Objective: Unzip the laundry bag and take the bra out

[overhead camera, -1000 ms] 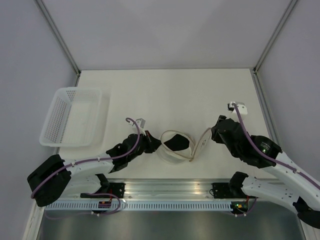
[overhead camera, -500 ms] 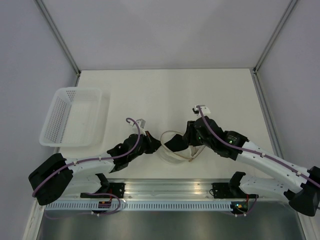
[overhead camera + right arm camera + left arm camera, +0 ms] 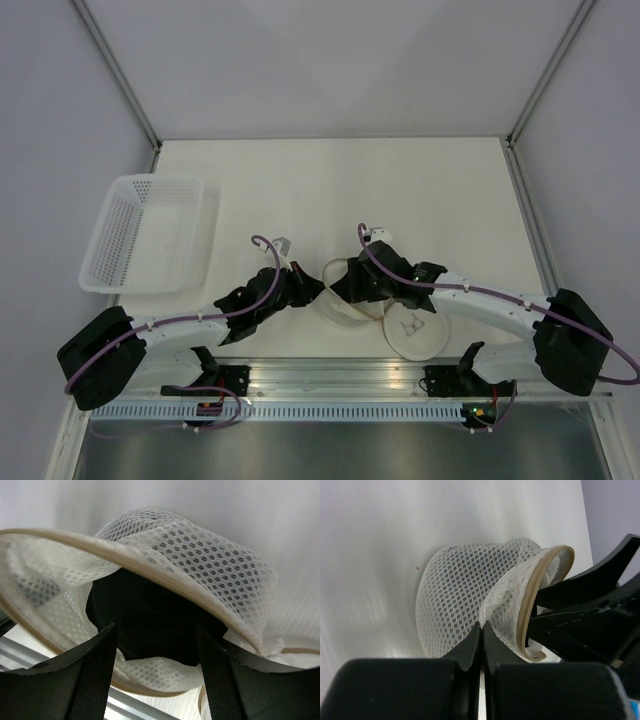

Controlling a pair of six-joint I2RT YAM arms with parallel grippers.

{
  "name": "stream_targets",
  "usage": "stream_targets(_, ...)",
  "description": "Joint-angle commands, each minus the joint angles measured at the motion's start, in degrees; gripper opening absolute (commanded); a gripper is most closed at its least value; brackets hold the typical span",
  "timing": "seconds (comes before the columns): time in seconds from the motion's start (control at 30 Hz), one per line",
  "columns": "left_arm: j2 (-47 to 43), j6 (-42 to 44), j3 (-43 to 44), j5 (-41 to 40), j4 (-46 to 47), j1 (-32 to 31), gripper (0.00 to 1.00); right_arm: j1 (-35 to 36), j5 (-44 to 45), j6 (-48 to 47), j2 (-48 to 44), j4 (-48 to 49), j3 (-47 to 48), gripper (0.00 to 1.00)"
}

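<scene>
Most of the bra [image 3: 150,622] between both fingers shows beyond them in the right wrist view, so my right gripper needs to move about 5 cm down and about 3 cm to the left toward the bra before it closes on it.
The white mesh laundry bag [image 3: 340,308] lies near the table's front edge, unzipped, its tan zip rim [image 3: 150,572] gaping. Its round lid flap [image 3: 412,331] lies flat to the right. The black bra [image 3: 150,622] sits inside the bag's mouth. My left gripper [image 3: 482,626] is shut on the bag's mesh [image 3: 455,600] at its left side; in the top view it [image 3: 308,288] is at the bag's left edge. My right gripper [image 3: 157,645] is open, its fingers [image 3: 95,675] on either side of the bra at the opening; in the top view it [image 3: 352,288] is over the bag.
A white perforated plastic basket [image 3: 150,232] stands at the left of the table. The aluminium rail [image 3: 340,385] runs along the near edge in front of the bag. Grey walls enclose the table on three sides.
My right arm has swung left from the table's right side to the bag's opening. The lid flap, held upright before, now lies flat to the right. The left gripper has stayed.
</scene>
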Motion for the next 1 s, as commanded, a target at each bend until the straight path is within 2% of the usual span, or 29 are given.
stream_targets(0.0,0.41,-1.56,0.31,0.56,3.30,-0.02,0.02,0.15,0.78,0.83,4.05,5.48,-0.38,0.69)
stream_targets(0.2,2.08,-1.83,-0.13,1.26,4.62,-0.02,0.02,0.32,0.79,0.83,10.92,7.94,1.20,0.68)
stream_targets(0.37,1.99,-2.09,-0.83,0.47,4.62,-0.02,0.02,0.77,2.62,0.65,8.73,7.68,0.50,0.68)
stream_targets(0.57,4.88,-2.70,-0.31,1.52,6.20,-0.02,0.02,0.77,3.42,0.21,13.38,8.21,0.33,0.53)
stream_targets(0.7,5.77,-3.50,-0.74,2.05,7.35,-0.02,0.02,0.77,3.60,0.74,19.34,10.32,0.41,0.36)
stream_targets(0.73,5.68,-3.59,-0.92,1.96,7.44,-0.02,0.02,0.77,3.16,0.74,20.06,10.58,0.50,0.28)
stream_targets(0.77,5.68,-3.59,-1.01,1.88,7.26,-0.02,0.02,0.85,2.90,0.91,20.50,11.02,0.50,0.09)
stream_targets(0.8,5.33,-3.50,-1.18,1.79,7.26,-0.02,0.02,0.77,2.55,0.92,20.24,11.20,0.41,0.01)
stream_targets(0.87,4.98,-3.50,-1.45,1.44,6.82,-0.02,0.02,0.85,1.49,0.74,18.67,11.29,-0.11,0.00)
stream_targets(0.97,4.54,-3.41,-1.80,0.91,6.38,-0.02,0.02,0.77,-1.84,-0.84,10.52,11.11,-0.46,0.01)
